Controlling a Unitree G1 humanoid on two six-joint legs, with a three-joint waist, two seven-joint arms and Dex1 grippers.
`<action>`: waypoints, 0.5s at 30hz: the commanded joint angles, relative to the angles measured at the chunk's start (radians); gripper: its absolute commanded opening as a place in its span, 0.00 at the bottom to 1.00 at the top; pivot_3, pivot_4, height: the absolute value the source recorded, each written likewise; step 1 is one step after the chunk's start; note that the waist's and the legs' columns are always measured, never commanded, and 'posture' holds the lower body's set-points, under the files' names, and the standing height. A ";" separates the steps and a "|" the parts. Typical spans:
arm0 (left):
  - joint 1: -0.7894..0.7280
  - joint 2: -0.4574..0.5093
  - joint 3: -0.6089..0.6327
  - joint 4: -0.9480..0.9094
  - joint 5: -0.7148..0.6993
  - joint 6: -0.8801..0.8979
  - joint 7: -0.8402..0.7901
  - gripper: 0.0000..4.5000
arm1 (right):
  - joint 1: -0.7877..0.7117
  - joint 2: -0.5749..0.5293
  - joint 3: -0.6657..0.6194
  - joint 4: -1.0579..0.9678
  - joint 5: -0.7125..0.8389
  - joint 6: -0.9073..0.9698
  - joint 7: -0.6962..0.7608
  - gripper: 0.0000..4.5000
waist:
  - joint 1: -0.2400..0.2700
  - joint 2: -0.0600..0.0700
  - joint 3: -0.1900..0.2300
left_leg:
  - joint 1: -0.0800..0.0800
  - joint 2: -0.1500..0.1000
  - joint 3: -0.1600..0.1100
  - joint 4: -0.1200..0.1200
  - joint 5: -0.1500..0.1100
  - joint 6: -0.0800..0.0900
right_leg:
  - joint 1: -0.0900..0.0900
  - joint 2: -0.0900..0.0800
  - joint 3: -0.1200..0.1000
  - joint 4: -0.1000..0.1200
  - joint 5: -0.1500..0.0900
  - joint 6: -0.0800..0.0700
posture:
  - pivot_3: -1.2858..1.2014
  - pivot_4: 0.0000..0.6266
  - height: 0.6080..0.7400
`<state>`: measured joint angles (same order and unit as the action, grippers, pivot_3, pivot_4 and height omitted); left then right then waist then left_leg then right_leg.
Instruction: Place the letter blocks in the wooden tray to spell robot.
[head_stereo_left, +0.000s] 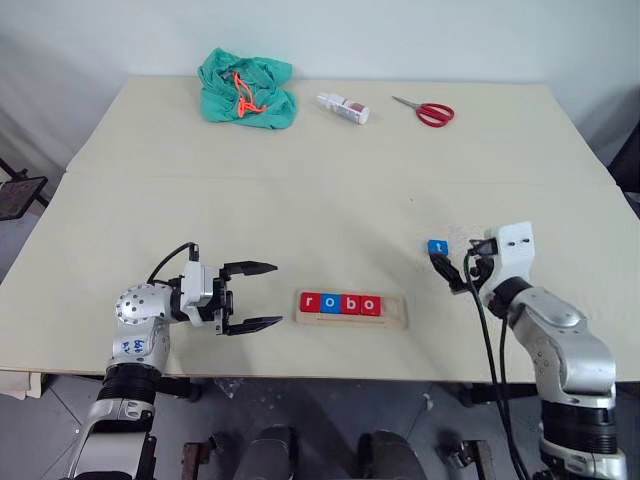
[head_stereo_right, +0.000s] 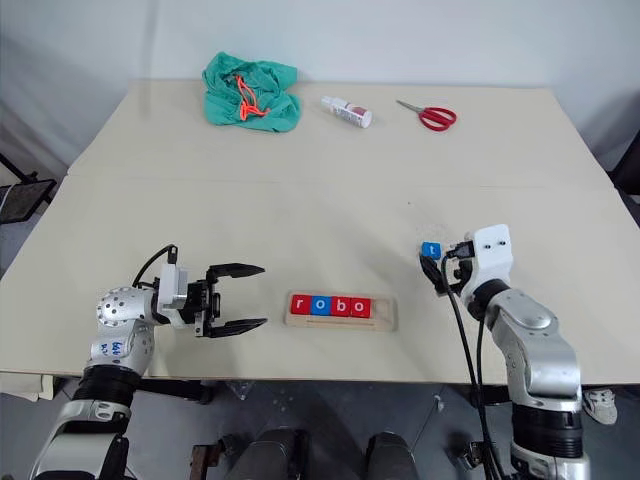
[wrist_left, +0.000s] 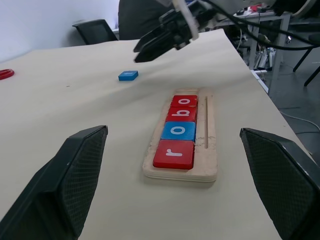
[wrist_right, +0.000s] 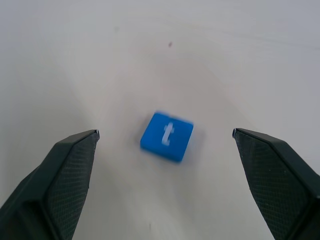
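Next, my right gripper grabs the blue t block (head_stereo_left: 437, 247) by its sides, to finish spelling robot in the wooden tray (head_stereo_left: 396, 311).
The wooden tray (head_stereo_left: 396, 311) lies near the table's front edge, between my two arms. Four letter blocks sit in it in a row: red r (head_stereo_left: 310, 302), blue o (head_stereo_left: 330, 303), red b (head_stereo_left: 350, 304), red o (head_stereo_left: 369, 305). The tray's right end is bare. A blue t block (head_stereo_left: 437, 247) lies flat on the table to the right of the tray. My right gripper (head_stereo_left: 445, 268) hovers just in front of the t block, open, its fingers (wrist_right: 70, 170) wide on either side of the t block (wrist_right: 166, 136). My left gripper (head_stereo_left: 277, 294) is open, pointing at the tray's left end, holding nothing.
At the table's far side lie a green cloth with an orange cord (head_stereo_left: 247, 90), a small white bottle (head_stereo_left: 343, 108) and red-handled scissors (head_stereo_left: 428, 111). A black cable hangs from my right wrist (head_stereo_left: 480, 300).
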<state>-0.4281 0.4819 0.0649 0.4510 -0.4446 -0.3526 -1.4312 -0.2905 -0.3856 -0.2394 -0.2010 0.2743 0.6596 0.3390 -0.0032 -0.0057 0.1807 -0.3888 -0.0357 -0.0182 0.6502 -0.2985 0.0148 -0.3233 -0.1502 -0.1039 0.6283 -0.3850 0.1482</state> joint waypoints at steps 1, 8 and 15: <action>-0.003 0.007 0.008 -0.013 -0.002 -0.006 -0.002 1.00 | -0.044 0.021 0.007 0.060 -0.020 -0.044 -0.044 0.99 | 0.000 0.000 0.000 | 0.000 0.000 0.000 0.000 0.000 0.000 | 0.000 0.000 0.000 0.000 0.000 0.000 | 0.52 0.24 1.00; 0.013 0.016 0.015 -0.028 -0.005 -0.006 0.003 1.00 | -0.111 0.019 0.033 0.226 -0.067 -0.127 -0.065 0.99 | -0.002 0.000 0.000 | 0.000 0.000 0.000 0.000 0.000 0.000 | -0.001 0.000 0.000 0.000 0.000 0.000 | 0.52 0.24 1.00; 0.031 0.021 0.022 -0.041 -0.006 -0.007 0.013 1.00 | -0.084 0.023 0.052 0.212 -0.065 -0.113 -0.043 0.80 | -0.003 0.000 0.000 | 0.000 0.000 0.000 -0.001 0.000 0.000 | -0.001 0.000 0.000 0.001 0.000 0.000 | 0.52 0.24 1.00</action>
<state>-0.4072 0.4891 0.0687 0.4439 -0.4446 -0.3511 -1.4209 -0.3834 -0.3569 -0.1878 0.0394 0.2078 0.5528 0.2942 -0.0061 -0.0055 0.1806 -0.3888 -0.0357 -0.0181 0.6496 -0.2985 0.0147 -0.3240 -0.1503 -0.1038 0.6289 -0.3850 0.1482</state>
